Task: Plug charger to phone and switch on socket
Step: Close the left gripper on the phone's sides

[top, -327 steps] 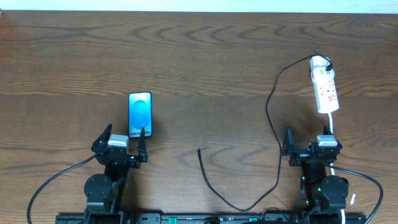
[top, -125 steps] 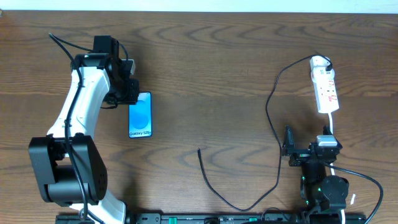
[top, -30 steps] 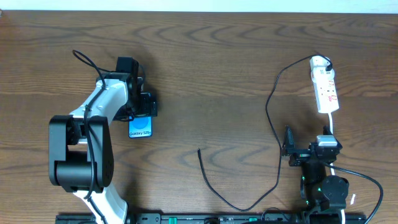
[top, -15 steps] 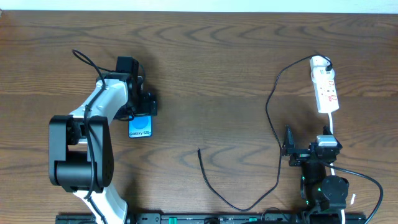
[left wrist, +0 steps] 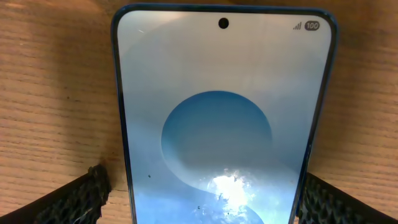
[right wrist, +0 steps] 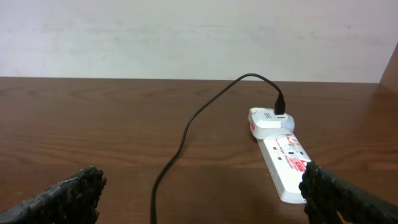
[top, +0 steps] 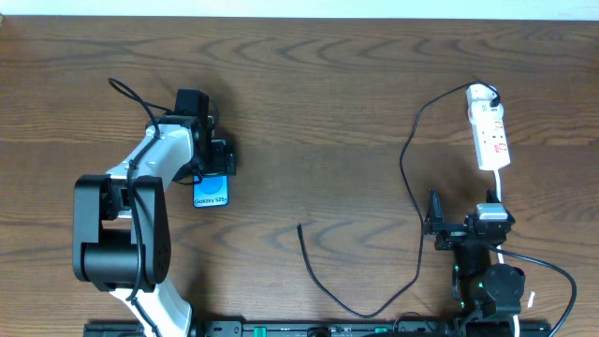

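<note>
I should next grab the phone [top: 211, 194] with my left gripper by both long edges at its far half; its near half stays free to hand to my right gripper.
The phone [top: 211, 194] lies flat on the table at the left, blue screen up, and fills the left wrist view [left wrist: 217, 112]. My left gripper [top: 214, 165] is low over its far half, open, one finger on each side of it [left wrist: 202, 202], with a small gap on the left. The charger cable [top: 418, 253] runs from a white adapter in the socket [top: 490, 136] down in a loop, and its free tip [top: 299, 226] lies mid-table. My right gripper [top: 465, 229] rests open and empty near the front edge [right wrist: 199, 205], facing the socket [right wrist: 287, 162] and the cable [right wrist: 186, 134].
The socket's white cord [top: 500, 187] runs toward the right arm's base. The wooden table [top: 318, 103] ends at a pale wall at the back [right wrist: 186, 37].
My left arm has left its rest pose, swung round behind the phone and come down over its far half. It has barely moved in the last second. The right arm and cable are unmoved.
</note>
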